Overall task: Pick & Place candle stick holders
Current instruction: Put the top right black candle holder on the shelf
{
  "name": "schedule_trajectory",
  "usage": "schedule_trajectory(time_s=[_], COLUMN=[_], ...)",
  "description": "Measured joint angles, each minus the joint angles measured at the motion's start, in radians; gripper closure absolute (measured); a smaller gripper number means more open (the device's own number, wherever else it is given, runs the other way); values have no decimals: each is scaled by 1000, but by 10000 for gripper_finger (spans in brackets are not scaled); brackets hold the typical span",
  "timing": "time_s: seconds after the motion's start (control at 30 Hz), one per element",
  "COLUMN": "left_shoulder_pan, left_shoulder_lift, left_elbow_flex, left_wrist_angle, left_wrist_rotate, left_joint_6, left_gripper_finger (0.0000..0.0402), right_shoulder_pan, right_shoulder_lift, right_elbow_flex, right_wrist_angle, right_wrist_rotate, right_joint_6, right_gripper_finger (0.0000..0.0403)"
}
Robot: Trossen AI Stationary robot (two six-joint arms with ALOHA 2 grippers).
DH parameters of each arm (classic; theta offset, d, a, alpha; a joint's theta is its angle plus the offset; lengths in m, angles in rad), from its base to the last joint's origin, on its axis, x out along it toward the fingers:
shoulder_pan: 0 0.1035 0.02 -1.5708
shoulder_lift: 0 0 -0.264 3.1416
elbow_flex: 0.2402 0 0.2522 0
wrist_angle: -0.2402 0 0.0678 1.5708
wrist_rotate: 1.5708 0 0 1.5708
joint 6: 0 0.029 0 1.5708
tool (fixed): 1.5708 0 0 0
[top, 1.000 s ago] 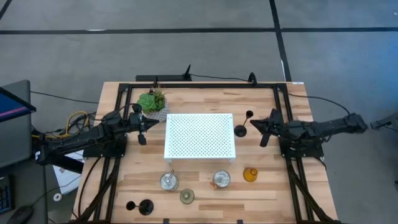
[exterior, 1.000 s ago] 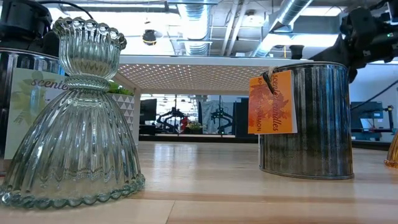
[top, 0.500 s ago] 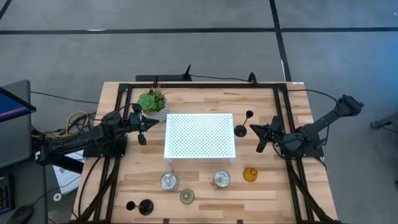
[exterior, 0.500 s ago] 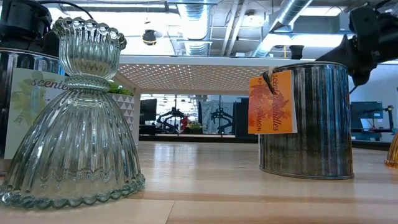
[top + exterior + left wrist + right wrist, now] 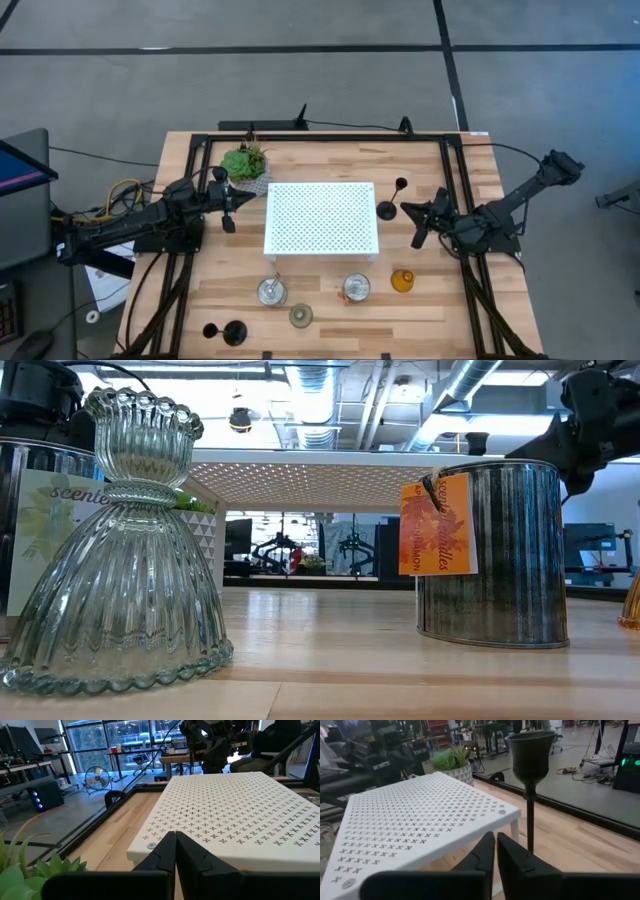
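The black holder has to go on the white platform (image 5: 321, 218), so I need to grab it by its thin stem (image 5: 394, 197) with my right gripper next.
A black thin-stemmed holder (image 5: 388, 208) stands on its round base just right of the white perforated platform (image 5: 321, 218). It also shows in the right wrist view (image 5: 530, 765). My right gripper (image 5: 407, 208) (image 5: 496, 845) is slightly open and empty, close beside this holder without touching it. My left gripper (image 5: 250, 199) (image 5: 175, 845) is shut and empty at the platform's left edge. Near the front edge stand two silvery cups (image 5: 271, 291) (image 5: 356, 288), an amber holder (image 5: 402, 281), a pale green holder (image 5: 300, 316) and a black holder (image 5: 235, 332).
A green potted plant (image 5: 245, 162) stands at the far left, beside my left gripper. A black frame (image 5: 320, 138) runs around the table. In the low view the pale green holder (image 5: 115, 550) and a labelled silvery cup (image 5: 490, 550) fill the foreground.
My right arm has folded at the elbow, and its gripper has shifted a little toward the table's near edge beside the black holder. The holders have stayed where they were.
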Motion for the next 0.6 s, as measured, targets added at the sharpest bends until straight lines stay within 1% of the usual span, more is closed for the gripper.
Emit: schedule_trajectory(time_s=[0.07,0.27,0.37,0.47,0.6], left_shoulder_pan=[0,0,0,0,0], left_shoulder_lift=[0,0,0,0,0], left_elbow_flex=[0,0,0,0,0], left_wrist_angle=[0,3,3,4,4], left_wrist_rotate=[0,0,0,0,0], left_joint_6=[0,0,0,0,0], left_gripper_finger=[394,394,394,394,394], right_shoulder_pan=[-11,-87,-126,-157,-195], right_shoulder_lift=[11,68,95,121,157], right_elbow_flex=[0,0,0,0,0], right_wrist_angle=[1,5,24,68,113], right_wrist_rotate=[4,5,0,-37,-78], right_joint_6=[-5,2,27,28,30], right_gripper_finger=[357,252,207,178,166])
